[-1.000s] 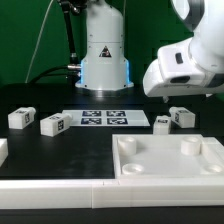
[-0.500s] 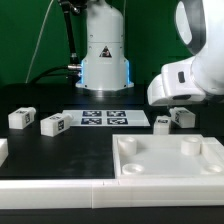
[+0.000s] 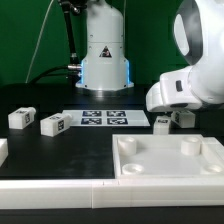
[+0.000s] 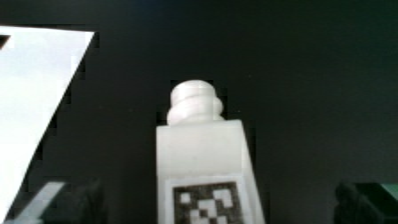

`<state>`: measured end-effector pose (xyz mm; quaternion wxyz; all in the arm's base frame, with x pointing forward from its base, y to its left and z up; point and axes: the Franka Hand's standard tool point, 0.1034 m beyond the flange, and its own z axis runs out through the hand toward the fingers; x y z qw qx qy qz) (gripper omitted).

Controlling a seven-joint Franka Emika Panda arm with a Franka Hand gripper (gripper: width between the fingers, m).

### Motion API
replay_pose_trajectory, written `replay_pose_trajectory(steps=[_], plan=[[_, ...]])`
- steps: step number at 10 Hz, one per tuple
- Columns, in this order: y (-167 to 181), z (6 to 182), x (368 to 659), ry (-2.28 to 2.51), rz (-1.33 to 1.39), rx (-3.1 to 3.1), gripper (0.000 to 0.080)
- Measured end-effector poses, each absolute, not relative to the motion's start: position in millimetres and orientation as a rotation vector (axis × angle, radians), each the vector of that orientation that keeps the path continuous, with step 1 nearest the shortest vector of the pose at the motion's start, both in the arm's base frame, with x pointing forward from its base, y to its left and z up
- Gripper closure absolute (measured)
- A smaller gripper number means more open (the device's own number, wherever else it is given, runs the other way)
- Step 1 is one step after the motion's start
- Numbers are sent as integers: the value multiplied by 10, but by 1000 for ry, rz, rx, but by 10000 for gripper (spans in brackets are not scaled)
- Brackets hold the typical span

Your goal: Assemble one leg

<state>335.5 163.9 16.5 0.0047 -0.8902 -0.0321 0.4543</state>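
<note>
My open fingers are low on either side of the tagged leg's body [image 3: 183,119] [image 4: 206,165]. I should close my gripper now. Closing now would hold the leg.
Several small white legs with tags lie on the black table: two at the exterior view's left [image 3: 21,117] [image 3: 53,124] and two at its right [image 3: 162,121] [image 3: 183,118]. The arm's white hand [image 3: 185,90] hangs low just above the right pair, and it hides the fingers in that view. In the wrist view one leg [image 4: 201,150] lies lengthwise with its knobbed end away from the camera and its tag near it. My gripper [image 4: 210,205] is open, with a dark finger [image 4: 54,205] far out on each side of this leg, not touching it.
The large white tray-like piece [image 3: 170,160] with round corner sockets lies in front of the right legs. The marker board [image 3: 105,118] lies mid-table before the robot base [image 3: 103,60]. A white part [image 3: 3,150] shows at the left edge. A flat white surface [image 4: 36,100] borders the wrist view.
The hand has come down over the right pair of legs. The legs and the tray-like piece have not moved.
</note>
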Motion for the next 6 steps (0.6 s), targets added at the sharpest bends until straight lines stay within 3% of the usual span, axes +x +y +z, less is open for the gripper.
replay_pose_trajectory(steps=[5, 6], plan=[[1628, 105, 3298, -88, 1417, -2796, 162], [1627, 105, 3298, -88, 1417, -2796, 335]])
